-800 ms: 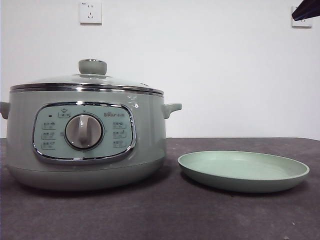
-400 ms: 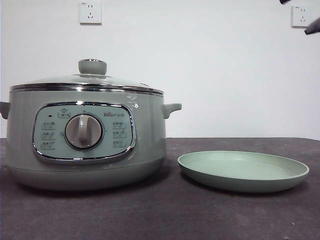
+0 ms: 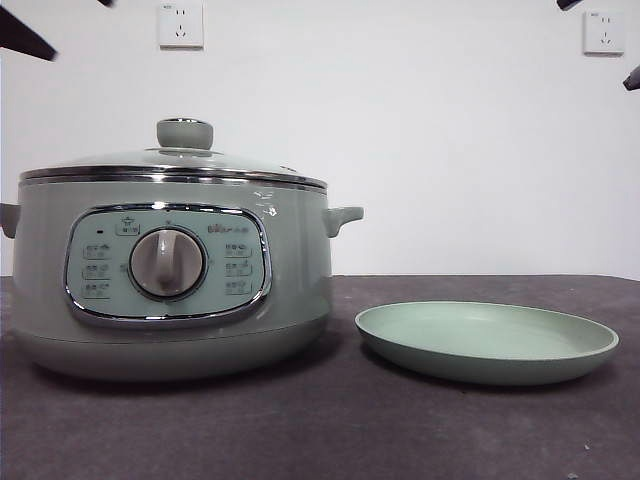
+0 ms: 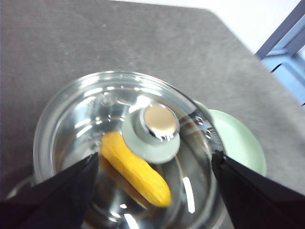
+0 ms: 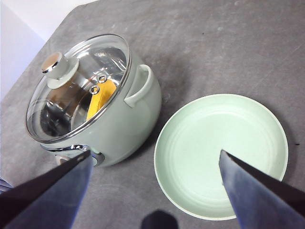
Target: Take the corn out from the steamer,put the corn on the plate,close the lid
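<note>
My left gripper should grab the glass lid by its knob [image 4: 157,123] next. That will uncover the corn [image 4: 135,169] inside the steamer.
The sage-green steamer [image 3: 170,275] stands at the left of the table with the glass lid [image 3: 175,165] shut on it. A long, smooth yellow piece of food [image 4: 136,168] lies inside, seen through the glass in the left wrist view and in the right wrist view [image 5: 99,101]. The pale green plate [image 3: 487,342] lies empty to the right of the steamer. My left gripper [image 4: 155,156] hovers open high above the lid's knob [image 4: 152,125], its jaws wide apart. My right gripper [image 5: 155,152] is open and empty, high above the right side of the plate [image 5: 221,152].
The dark grey table [image 3: 330,430] runs to a white wall with two sockets [image 3: 181,24]. Black gripper tips show at the top left corner [image 3: 22,36] and the top right edge [image 3: 632,78] of the front view.
A black tip has come into the front view at the top left. The dark tip at the top right has split into two parts and spread toward the edge. Steamer, lid and plate have not moved.
</note>
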Robot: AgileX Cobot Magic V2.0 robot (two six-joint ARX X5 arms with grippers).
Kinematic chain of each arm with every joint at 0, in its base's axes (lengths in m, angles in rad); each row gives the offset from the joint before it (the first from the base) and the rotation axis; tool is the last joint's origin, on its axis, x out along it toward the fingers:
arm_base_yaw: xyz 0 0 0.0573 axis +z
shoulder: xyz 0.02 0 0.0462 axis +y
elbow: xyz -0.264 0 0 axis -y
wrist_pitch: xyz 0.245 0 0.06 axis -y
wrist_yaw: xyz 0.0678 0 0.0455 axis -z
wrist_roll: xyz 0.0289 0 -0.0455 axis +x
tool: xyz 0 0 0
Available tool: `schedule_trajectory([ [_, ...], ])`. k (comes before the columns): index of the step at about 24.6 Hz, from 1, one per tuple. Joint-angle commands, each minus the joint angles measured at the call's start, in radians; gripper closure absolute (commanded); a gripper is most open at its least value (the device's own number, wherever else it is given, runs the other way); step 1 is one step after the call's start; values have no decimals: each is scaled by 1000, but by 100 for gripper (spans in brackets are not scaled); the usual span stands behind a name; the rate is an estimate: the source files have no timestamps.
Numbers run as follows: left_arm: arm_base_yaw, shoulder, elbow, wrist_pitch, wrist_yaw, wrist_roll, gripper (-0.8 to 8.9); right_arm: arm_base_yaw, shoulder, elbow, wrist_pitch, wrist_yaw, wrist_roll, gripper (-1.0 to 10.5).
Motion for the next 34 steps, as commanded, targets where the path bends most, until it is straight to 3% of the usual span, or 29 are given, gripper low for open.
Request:
schedule_trajectory([
  [1, -52, 74, 42, 4, -45, 44, 412, 2, 1, 2, 3, 2, -8, 502],
  [13, -243, 306, 119, 51, -290, 112, 409, 2, 1, 2, 3, 3, -8, 505],
  [21, -274, 366, 119, 98, -307, 117, 410, 2, 1, 2, 4, 33, -8, 505],
  [22, -274, 366, 119, 97, -314, 119, 434, 2, 1, 2, 4, 32, -8, 505],
  [26, -276, 366, 119, 80, -317, 166, 794, 2, 1, 2, 6, 32, -8, 505],
  [34, -268, 315, 121, 148, -335, 156, 822, 17, 8, 2, 53, 28, 30, 505],
])
